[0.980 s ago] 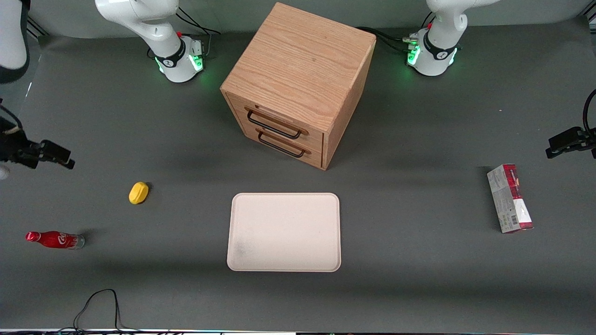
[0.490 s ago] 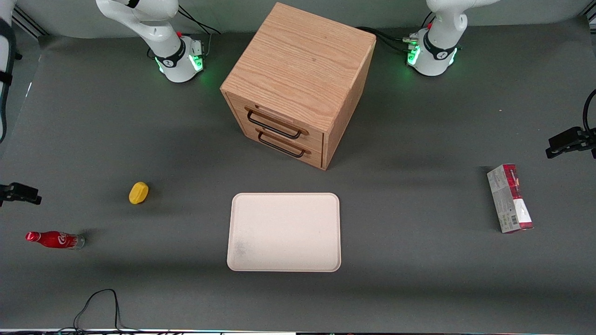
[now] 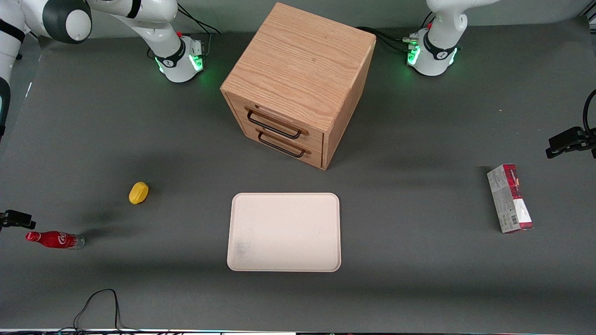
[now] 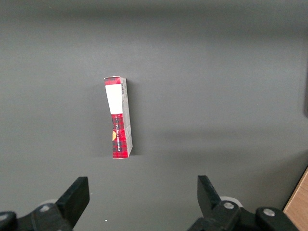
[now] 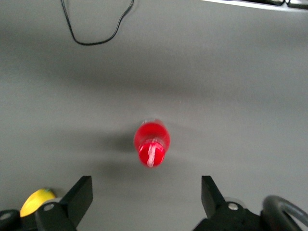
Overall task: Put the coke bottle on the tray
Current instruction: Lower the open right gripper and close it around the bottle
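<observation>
The right gripper grabs the coke bottle by its capped neck end (image 3: pixel 36 237) next, to place the bottle on the tray (image 3: pixel 284 231).
The coke bottle (image 3: pixel 55 239), small and red with a white logo, stands on the grey mat toward the working arm's end of the table. In the right wrist view I look down on its red cap (image 5: pixel 152 143). My right gripper (image 5: pixel 147 199) hangs above the mat just beside the bottle, open and empty, with the bottle a little ahead of the gap between the fingers. Only a black part of the gripper (image 3: pixel 16 218) shows at the front view's edge, slightly farther from the front camera than the bottle. The cream tray (image 3: pixel 284 231) lies empty mid-table.
A yellow lemon-like object (image 3: pixel 138 192) lies between bottle and tray, farther from the camera; it also shows in the right wrist view (image 5: pixel 38 202). A wooden drawer cabinet (image 3: pixel 298 83) stands above the tray. A red-and-grey carton (image 3: pixel 509 197) lies toward the parked arm's end. A black cable (image 3: pixel 98 302) loops near the front edge.
The gripper's visible black part has moved nearer the front camera and closer to the bottle. The right arm's elbow has swung into view. The bottle has not moved.
</observation>
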Tool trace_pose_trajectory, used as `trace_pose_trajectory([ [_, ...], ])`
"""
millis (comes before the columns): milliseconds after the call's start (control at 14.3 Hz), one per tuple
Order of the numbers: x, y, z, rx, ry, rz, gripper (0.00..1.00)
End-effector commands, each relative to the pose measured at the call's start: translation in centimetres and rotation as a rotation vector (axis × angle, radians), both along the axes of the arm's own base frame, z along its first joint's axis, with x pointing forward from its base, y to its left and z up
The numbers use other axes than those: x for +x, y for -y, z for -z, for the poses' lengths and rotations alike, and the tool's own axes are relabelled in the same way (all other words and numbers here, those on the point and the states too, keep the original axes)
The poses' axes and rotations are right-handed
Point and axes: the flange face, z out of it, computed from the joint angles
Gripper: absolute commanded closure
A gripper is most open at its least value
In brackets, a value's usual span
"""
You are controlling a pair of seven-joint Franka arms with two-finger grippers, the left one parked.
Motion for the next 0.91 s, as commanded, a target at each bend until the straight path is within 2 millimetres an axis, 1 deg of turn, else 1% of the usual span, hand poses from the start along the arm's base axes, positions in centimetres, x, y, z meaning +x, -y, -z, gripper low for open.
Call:
trace_pose_trajectory([
  [0, 1.3, 1.2, 3.1, -0.002, 0.037, -0.066, 0.0],
  [140, 1.5, 1.0, 4.9, 0.044, 0.053, -0.046, 0.0],
  [210, 1.5, 0.9, 5.4, 0.059, 0.052, -0.041, 0.0],
  [350, 1.2, 0.9, 6.3, 0.075, 0.042, -0.034, 0.0],
  [420, 1.2, 0.8, 6.3, 0.084, 0.043, -0.029, 0.0],
  [490, 1.2, 0.8, 6.3, 0.087, 0.043, -0.025, 0.05],
  [560, 1.2, 0.8, 6.4, 0.089, 0.041, -0.027, 0.22],
  [700, 1.1, 0.9, 6.3, 0.089, 0.038, -0.027, 0.64],
  [770, 1.1, 0.9, 6.3, 0.086, 0.038, -0.029, 0.77],
  [840, 1.1, 0.9, 6.2, 0.087, 0.038, -0.029, 0.93],
])
